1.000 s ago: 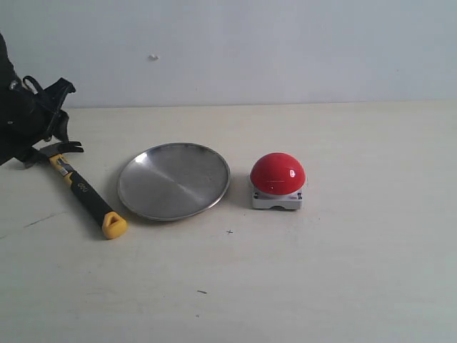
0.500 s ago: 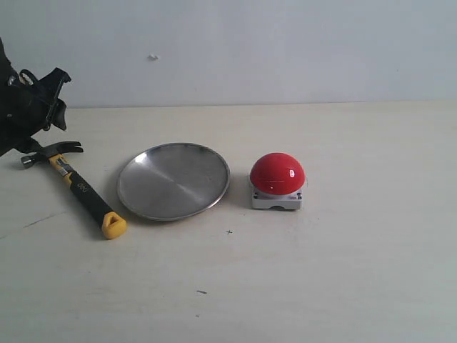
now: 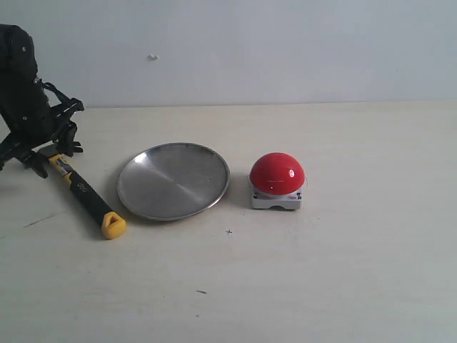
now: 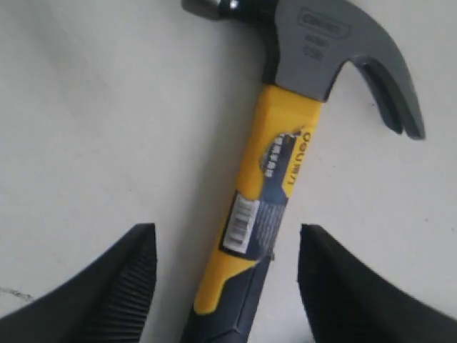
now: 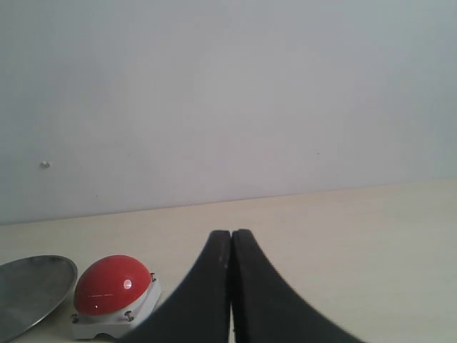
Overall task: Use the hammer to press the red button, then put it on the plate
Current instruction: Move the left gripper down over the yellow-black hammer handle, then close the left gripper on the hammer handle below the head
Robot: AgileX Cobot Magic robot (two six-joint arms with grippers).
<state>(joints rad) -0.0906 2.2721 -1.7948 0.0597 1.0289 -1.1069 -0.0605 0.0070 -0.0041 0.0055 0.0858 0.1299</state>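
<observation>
My left fingers are still apart above the hammer's handle [image 3: 82, 187] [image 4: 250, 221], so closing now would miss. My left gripper lowers first, then closes on it.
The hammer [image 3: 87, 195] lies flat on the table, left of the plate [image 3: 173, 180], with its yellow butt end toward the front. My left gripper [image 3: 50, 153] hangs over the hammer's head end and hides the head in the exterior view. In the left wrist view the hammer [image 4: 275, 171] runs between the open left gripper [image 4: 225, 230], and both fingers [image 4: 125, 286] stand apart from the handle. The red button [image 3: 277, 174] sits on its grey-white base right of the plate. The right gripper [image 5: 230, 237] is shut and empty, with the red button [image 5: 112, 284] and the plate [image 5: 32, 289] beyond it.
The table [image 3: 335, 271] is pale wood with a few small dark specks, and a plain white wall rises behind it. The right arm does not show in the exterior view.
My left arm has swung in from the left edge and come down over the hammer's head, which is now hidden beneath it. Hammer, plate and button have not moved.
</observation>
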